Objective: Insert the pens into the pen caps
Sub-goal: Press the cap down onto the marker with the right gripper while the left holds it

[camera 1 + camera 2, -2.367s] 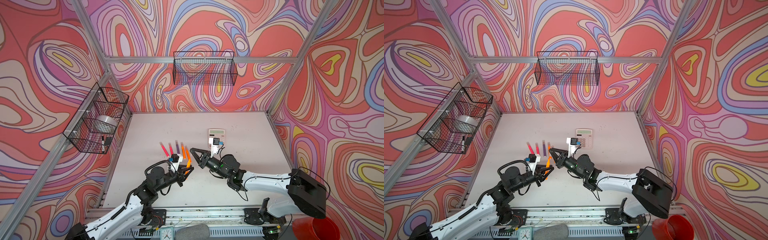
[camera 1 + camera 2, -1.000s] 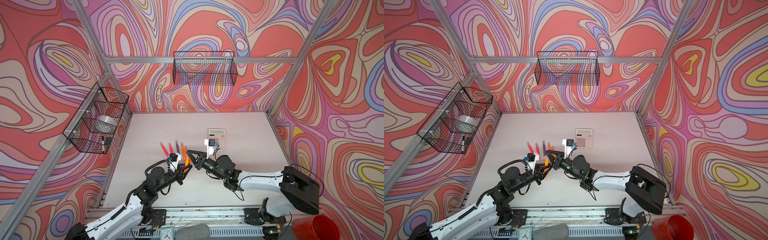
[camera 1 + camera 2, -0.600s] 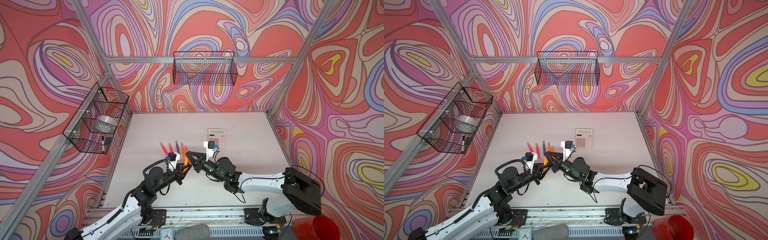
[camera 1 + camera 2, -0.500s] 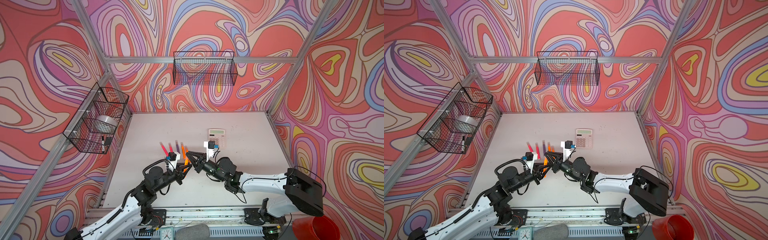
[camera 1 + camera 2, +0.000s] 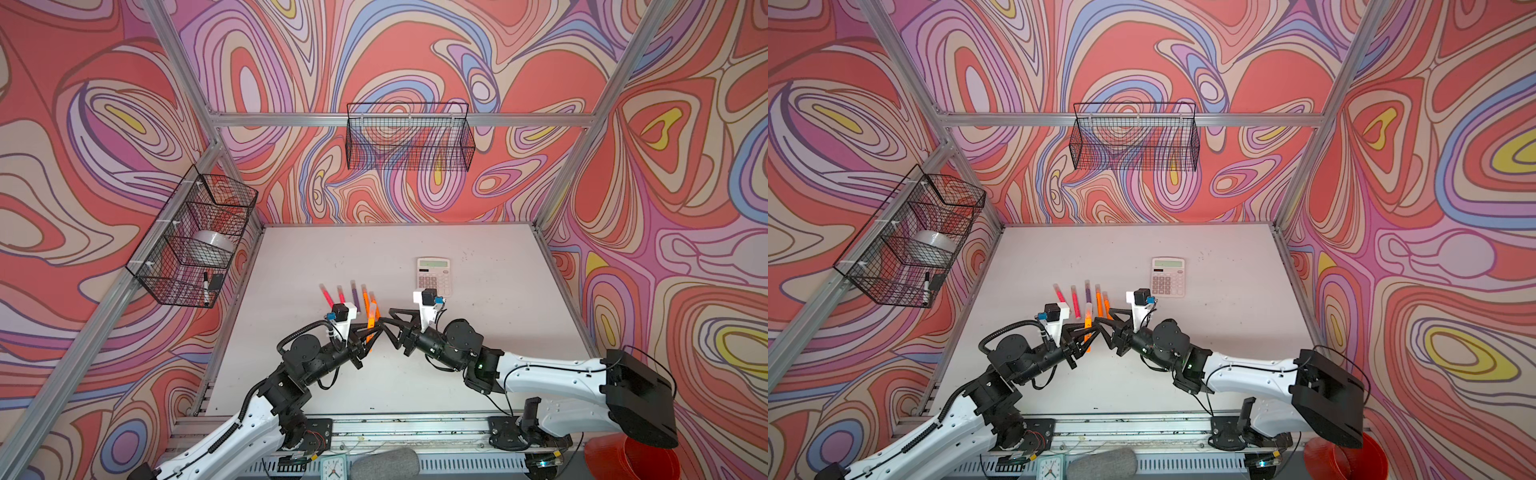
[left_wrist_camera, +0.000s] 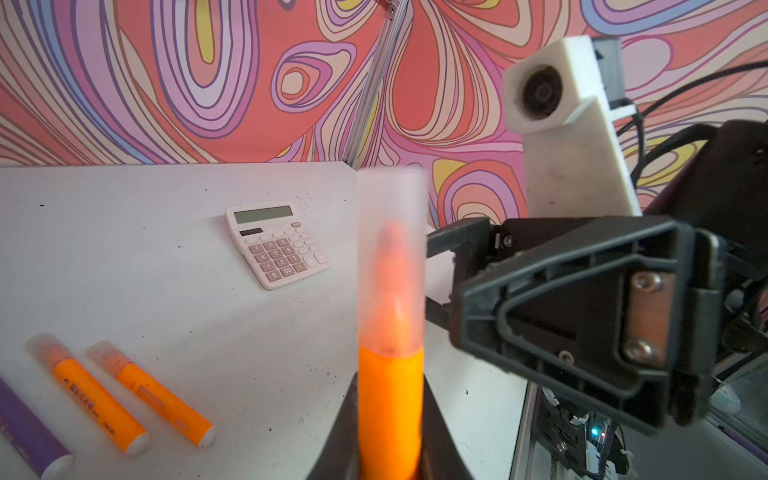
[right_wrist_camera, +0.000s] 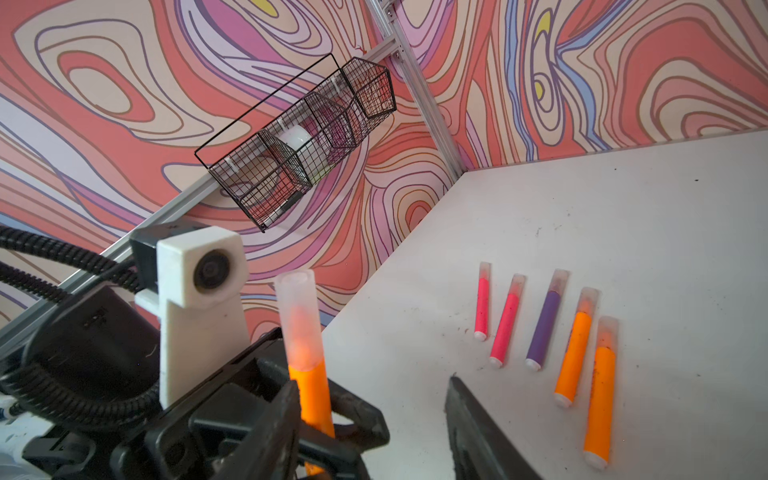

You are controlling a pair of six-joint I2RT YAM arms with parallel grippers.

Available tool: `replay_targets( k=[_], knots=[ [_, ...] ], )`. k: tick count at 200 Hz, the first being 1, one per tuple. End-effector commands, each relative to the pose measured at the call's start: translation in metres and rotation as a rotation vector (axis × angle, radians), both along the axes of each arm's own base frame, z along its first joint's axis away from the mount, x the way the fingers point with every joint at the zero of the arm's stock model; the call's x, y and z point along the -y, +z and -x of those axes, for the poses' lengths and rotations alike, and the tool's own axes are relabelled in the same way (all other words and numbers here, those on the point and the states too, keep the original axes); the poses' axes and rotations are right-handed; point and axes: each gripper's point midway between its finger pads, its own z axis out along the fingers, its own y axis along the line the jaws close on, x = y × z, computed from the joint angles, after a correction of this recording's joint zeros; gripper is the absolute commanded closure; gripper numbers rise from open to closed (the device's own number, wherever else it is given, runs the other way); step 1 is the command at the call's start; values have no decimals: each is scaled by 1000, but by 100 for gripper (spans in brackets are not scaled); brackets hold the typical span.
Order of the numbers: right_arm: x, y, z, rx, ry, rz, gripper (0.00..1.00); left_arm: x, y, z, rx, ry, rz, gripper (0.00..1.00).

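Next, my right gripper grabs the pale translucent pen cap (image 5: 372,308), to insert the pen fully. My left gripper keeps the orange body (image 5: 370,322).
My left gripper (image 5: 368,337) is shut on an orange pen (image 6: 390,407) that stands upright between its jaws. A pale translucent pen cap (image 6: 390,266) sits over its tip, seen too in the right wrist view as the cap (image 7: 297,311) on the pen (image 7: 309,386). My right gripper (image 7: 372,384) faces it with its jaws wide apart, holding nothing; the pen rises close by one finger. Five capped pens lie in a row on the table: two pink pens (image 7: 482,307) (image 7: 505,328), a purple pen (image 7: 544,328) and two orange pens (image 7: 575,353) (image 7: 600,395).
A pink calculator (image 5: 433,274) lies behind the right gripper. A wire basket (image 5: 191,241) on the left wall holds a tape roll and a black-and-white marker. Another wire basket (image 5: 409,137) hangs on the back wall. A red bucket (image 5: 623,461) stands at the front right.
My right gripper carried the cap leftward onto the orange pen's tip, then opened and let it go. The cap stays on the pen. The left gripper kept its hold.
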Motion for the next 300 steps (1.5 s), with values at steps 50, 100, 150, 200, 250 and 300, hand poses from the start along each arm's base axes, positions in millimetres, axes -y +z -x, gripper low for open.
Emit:
replay_targets(
  k=[50, 100, 150, 200, 250, 300],
  knots=[
    [-9, 31, -2, 17, 8, -2, 41, 2, 11, -4, 46, 6, -12, 100],
    [-31, 28, -24, -49, -44, 81, 52, 3, 8, -5, 46, 1, -24, 100],
    [-40, 24, -27, -59, -32, 97, 55, 3, 5, -6, 45, 4, -34, 100],
    [-46, 24, -22, -57, 10, 95, 78, 1, 2, -6, 49, 14, -46, 100],
    [-50, 8, -9, -82, 86, 118, 100, -8, 13, -17, 107, 94, -45, 100],
    [-45, -10, 4, -89, 131, 167, 100, -29, 88, -27, 320, 243, 47, 100]
  ],
)
